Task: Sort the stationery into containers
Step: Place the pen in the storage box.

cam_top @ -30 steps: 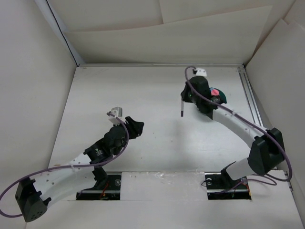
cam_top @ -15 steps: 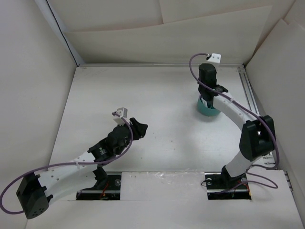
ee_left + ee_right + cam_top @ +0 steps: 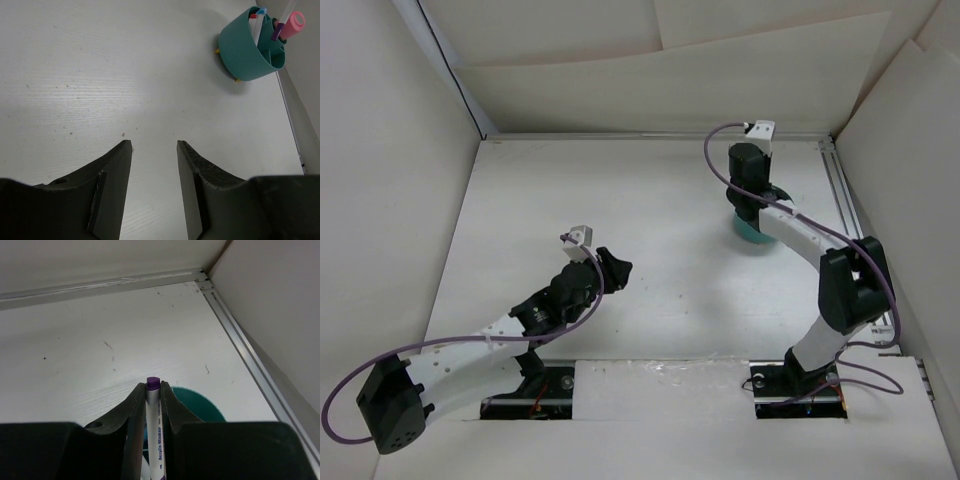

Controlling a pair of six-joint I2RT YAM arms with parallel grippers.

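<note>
The pen's lower end hangs by the pink-capped marker (image 3: 293, 21), so opening now would miss: the pen stays in my right gripper until the white pens' slot.
The teal container (image 3: 247, 50) stands at the table's far right and holds a pink-capped marker (image 3: 293, 21) and white pens (image 3: 257, 25). In the top view my right arm covers most of the container (image 3: 752, 238). My right gripper (image 3: 152, 386) hangs directly above the container's rim (image 3: 202, 405). It is shut on a thin white pen (image 3: 154, 412) with a purple tip, and the pen's lower end points down into the cup. My left gripper (image 3: 154, 146) is open with nothing between its fingers, low over bare table at centre left (image 3: 611, 268).
White walls enclose the table on the left, back and right. A metal rail (image 3: 847, 215) runs along the right wall close to the container, and it also shows in the right wrist view as the rail (image 3: 240, 335). The back wall stands just beyond the cup.
My right arm has carried the pen from left of the cup to right above it, turning the pen upright. The left arm has crept slightly forward and right.
</note>
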